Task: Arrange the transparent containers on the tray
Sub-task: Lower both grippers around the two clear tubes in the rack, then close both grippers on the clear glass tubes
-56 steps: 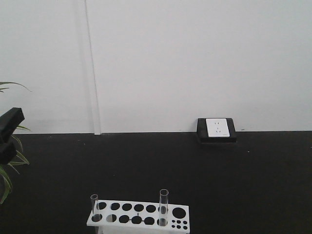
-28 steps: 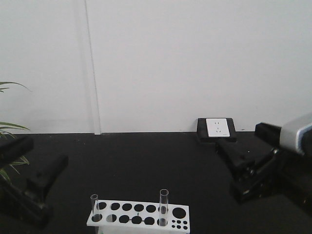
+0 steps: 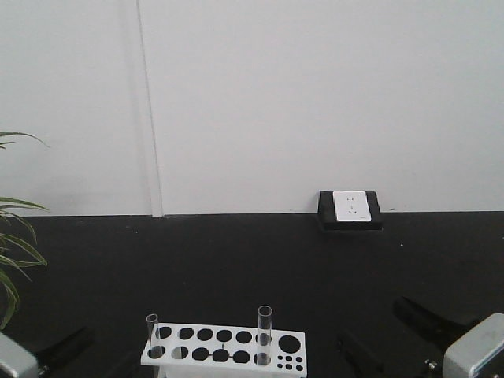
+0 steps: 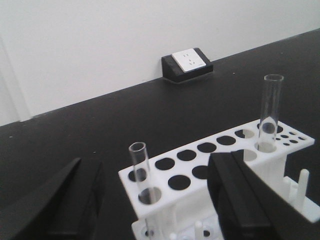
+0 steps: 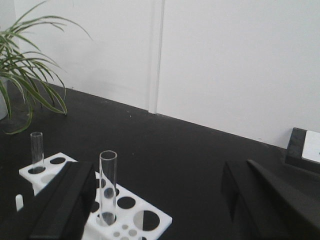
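The short narrow tube needs to come out of the white rack, so my left gripper should next grab it by its upper body [image 3: 153,331].
Two transparent containers stand upright in a white rack [image 3: 228,365]: a short narrow tube [image 3: 152,331] at its left end and a taller, wider tube [image 3: 264,331] near its right end. My left gripper [image 3: 90,354] is open, low at the rack's left. In the left wrist view the short tube [image 4: 138,165] stands ahead between its spread fingers, untouched. My right gripper [image 3: 394,339] is open, low to the right of the rack. In the right wrist view the tall tube [image 5: 107,185] stands just beside its left finger [image 5: 65,210]. The tray is out of view.
A black block with a white power socket [image 3: 350,209] sits against the white wall at the back right. Green plant leaves [image 3: 12,268] reach in at the left edge. The surface is black. The rack [image 4: 165,202] has several unfilled holes.
Both arms have dropped from mid-height to the bottom corners of the front view, on either side of the rack. The tubes and rack have not moved.
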